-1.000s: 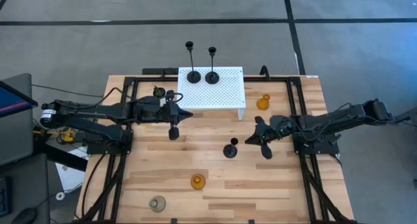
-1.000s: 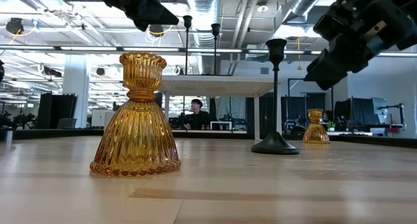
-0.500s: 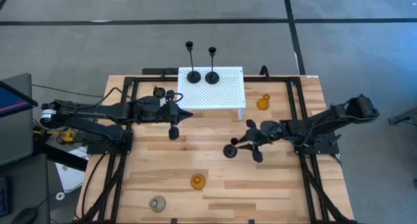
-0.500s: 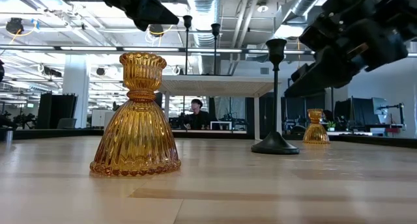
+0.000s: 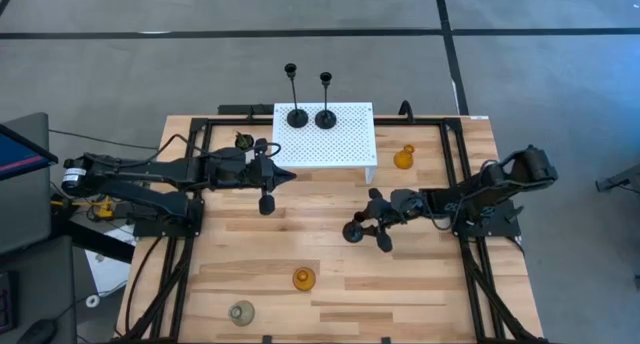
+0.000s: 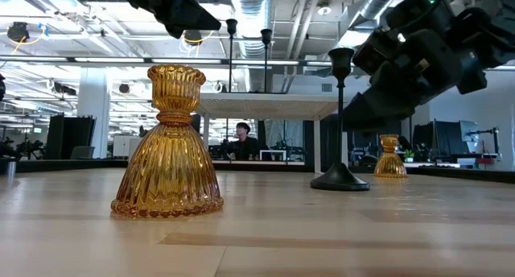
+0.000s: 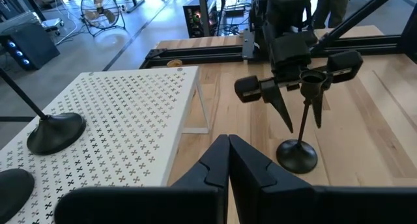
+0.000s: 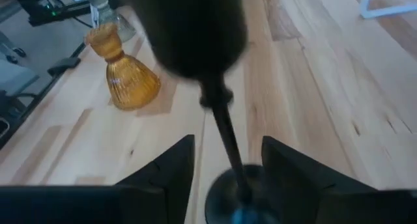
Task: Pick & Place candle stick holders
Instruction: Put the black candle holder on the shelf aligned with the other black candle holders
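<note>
My right gripper picks up the black candle stick holder by its thin stem (image 8: pixel 228 140) next. Then I set the holder on the white perforated stand.
A black thin-stemmed candle stick holder (image 5: pixel 353 231) stands on its round base (image 7: pixel 298 155) mid-table. My right gripper (image 5: pixel 370 220) is open; its fingers stand on either side of the stem (image 8: pixel 225 133), below the cup (image 7: pixel 311 81), with a gap showing on each side. My left gripper (image 5: pixel 266 202) hovers shut by the white stand's near-left corner. Two more black holders (image 5: pixel 297 114) (image 5: pixel 325 114) stand on the white perforated stand (image 5: pixel 345 144). Amber holders (image 5: pixel 403 157) (image 5: pixel 303 278) and a clear-grey one (image 5: pixel 241 311) rest on the table.
A small potted plant (image 5: pixel 243 140) stands left of the white stand. The near amber holder (image 6: pixel 169 148) looms large in the low view. Black frame rails (image 5: pixel 455 174) run along both sides of the table. Bare wood lies between the black holder and the near edge.
My right gripper has moved toward the table's left edge and down, to the black holder in mid-table. Its fingers have opened and now stand on both sides of the stem. The holder has stayed in place.
</note>
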Available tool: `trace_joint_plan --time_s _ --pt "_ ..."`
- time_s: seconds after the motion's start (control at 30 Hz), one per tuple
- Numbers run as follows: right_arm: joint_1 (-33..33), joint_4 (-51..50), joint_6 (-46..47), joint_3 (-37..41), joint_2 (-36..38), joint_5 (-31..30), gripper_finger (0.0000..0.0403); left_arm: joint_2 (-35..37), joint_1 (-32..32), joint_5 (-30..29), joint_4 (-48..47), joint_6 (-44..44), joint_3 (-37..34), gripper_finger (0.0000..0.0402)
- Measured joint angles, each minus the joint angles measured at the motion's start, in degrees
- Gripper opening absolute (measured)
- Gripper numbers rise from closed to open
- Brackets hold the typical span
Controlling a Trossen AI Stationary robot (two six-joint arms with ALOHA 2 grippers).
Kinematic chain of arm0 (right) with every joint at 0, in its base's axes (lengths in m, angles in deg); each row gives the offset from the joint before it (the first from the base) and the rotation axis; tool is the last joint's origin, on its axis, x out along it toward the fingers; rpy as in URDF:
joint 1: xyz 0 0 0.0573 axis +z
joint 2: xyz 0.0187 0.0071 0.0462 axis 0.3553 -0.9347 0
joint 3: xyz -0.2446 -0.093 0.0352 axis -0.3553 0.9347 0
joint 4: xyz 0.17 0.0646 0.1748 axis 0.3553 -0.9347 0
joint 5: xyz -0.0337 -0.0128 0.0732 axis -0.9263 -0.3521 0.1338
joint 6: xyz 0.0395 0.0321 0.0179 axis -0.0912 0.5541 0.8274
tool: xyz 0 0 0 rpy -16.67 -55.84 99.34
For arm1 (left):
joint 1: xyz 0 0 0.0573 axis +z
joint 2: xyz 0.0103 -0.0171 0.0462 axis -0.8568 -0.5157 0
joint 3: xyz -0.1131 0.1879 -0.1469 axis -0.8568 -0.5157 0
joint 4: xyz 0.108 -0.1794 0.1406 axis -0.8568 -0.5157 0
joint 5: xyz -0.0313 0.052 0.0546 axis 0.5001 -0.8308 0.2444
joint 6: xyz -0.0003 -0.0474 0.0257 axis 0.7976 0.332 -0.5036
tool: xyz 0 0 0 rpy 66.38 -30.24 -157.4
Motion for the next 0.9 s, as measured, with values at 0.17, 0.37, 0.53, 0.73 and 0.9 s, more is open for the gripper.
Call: trace_joint_plan --time_s 0.17,0.37,0.53,0.73,0.9 --pt "0.31 0.13 0.54 -2.19 -1.39 0.02 0.0122 0.0 0.0 0.0 0.0 0.0 0.0 0.0008" --pt "0.28 -1.21 0.58 -3.43 -0.11 0.0 0.0022 0.0 0.0 0.0 0.01 0.02 0.0 0.0008" --pt "0.31 -4.33 1.06 -3.61 4.31 -0.07 0.0013 0.02 0.0 0.0 0.0 0.02 0.0 0.0008" --pt "0.1 -8.47 0.82 -3.64 13.4 -0.33 0.0008 0.02 -0.02 0.0 0.01 0.02 0.0 0.0008" --pt "-0.24 -24.11 0.1 -9.03 21.19 -5.27 0.0004 0.02 -0.01 0.0 0.01 0.02 0.0 0.0008"
